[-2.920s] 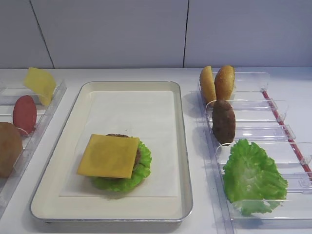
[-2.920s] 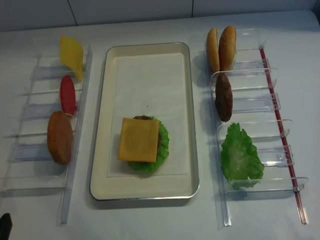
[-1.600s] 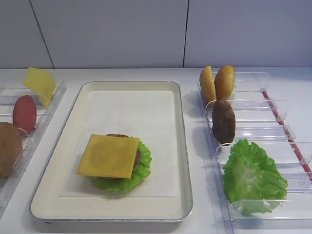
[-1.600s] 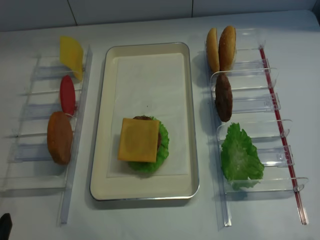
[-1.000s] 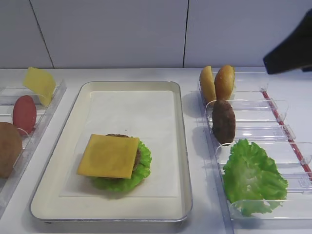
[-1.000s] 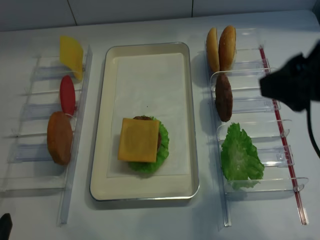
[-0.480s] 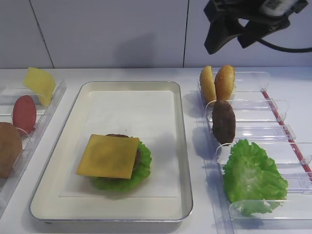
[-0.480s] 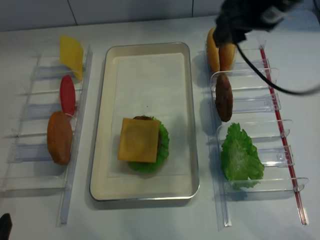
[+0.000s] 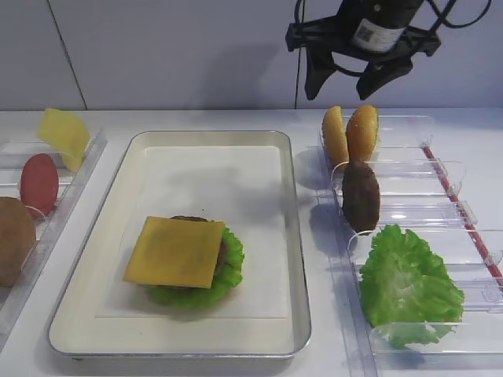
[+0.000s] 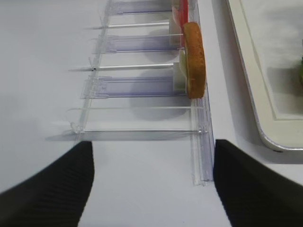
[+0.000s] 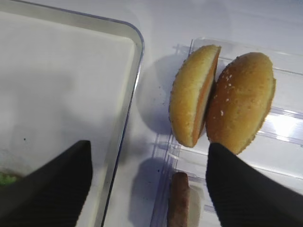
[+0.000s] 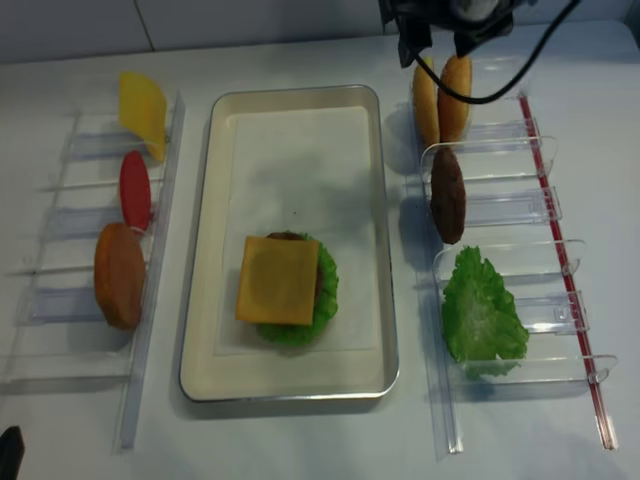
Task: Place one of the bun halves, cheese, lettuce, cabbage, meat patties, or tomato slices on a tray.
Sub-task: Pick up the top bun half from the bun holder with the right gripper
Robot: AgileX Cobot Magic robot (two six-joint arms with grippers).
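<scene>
Next, the right gripper grabs the bun half across its cut side and domed crust (image 12: pixel 426 103), since it stands on edge, thin side up.
Two bun halves (image 9: pixel 335 135) stand on edge in the far slot of the right rack; the right one (image 11: pixel 241 106) is sesame-specked. My right gripper (image 9: pixel 342 86) hangs open above them, empty, one finger (image 11: pixel 47 189) over the tray edge and the other over the rack. On the silvery tray (image 12: pixel 205 200) a cheese slice (image 9: pixel 174 251) lies on lettuce (image 9: pixel 232 275) and a patty. A meat patty (image 9: pixel 361 196) and loose lettuce (image 9: pixel 409 287) fill nearer right slots. My left gripper (image 10: pixel 151 189) is open over bare table.
The clear left rack (image 12: pixel 160 250) holds a cheese slice (image 9: pixel 64 135), a red tomato slice (image 9: pixel 39 183) and a brown breaded patty (image 10: pixel 194 61). The tray's far half shows only bare paper liner (image 9: pixel 212 177). A white wall closes the back.
My right arm has swung in from the right edge and moved left until its open gripper hangs over the bun halves. The food and the left gripper have not moved.
</scene>
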